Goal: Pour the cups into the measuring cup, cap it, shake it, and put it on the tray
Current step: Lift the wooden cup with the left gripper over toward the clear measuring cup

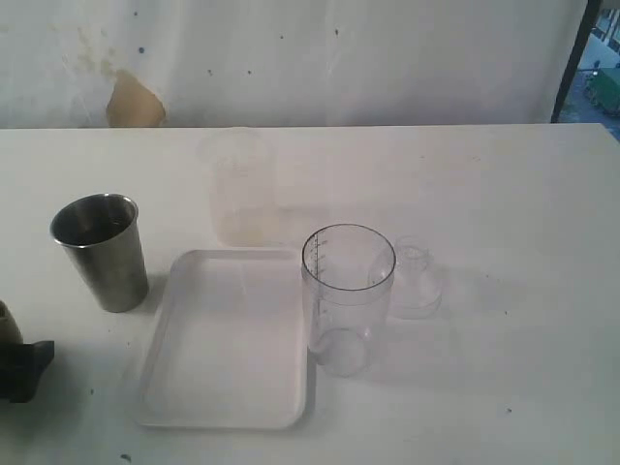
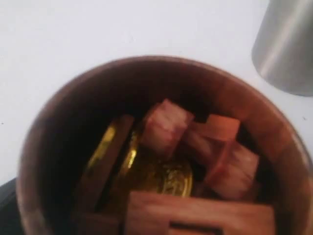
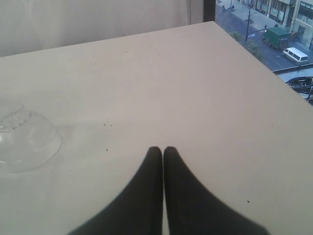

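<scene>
The wooden cup's side (image 1: 8, 323) (image 2: 34, 166) is deep beside the dark finger of my left gripper. I should close that gripper on the wooden cup now.
The brown wooden cup (image 2: 54, 147) fills the left wrist view, standing on the white table with pink-brown blocks (image 2: 166, 125) and gold coins (image 2: 168, 178) inside. The steel tumbler (image 1: 102, 252) stands upright close beside it (image 2: 288, 44). My left gripper (image 1: 21, 366) shows only as a dark part at the exterior view's left edge; it stands open at the wooden cup, fingers hidden. The clear measuring cup (image 1: 347, 295) stands upright at the tray's right edge, and the dome cap (image 1: 415, 281) sits right of it. My right gripper (image 3: 163, 149) is shut on nothing, over bare table near the cap (image 3: 24, 142).
The white tray (image 1: 194, 407) lies flat between the tumbler and the measuring cup. A frosted plastic cup (image 1: 242, 189) stands behind the tray. The table's far right edge (image 3: 274, 73) borders a window.
</scene>
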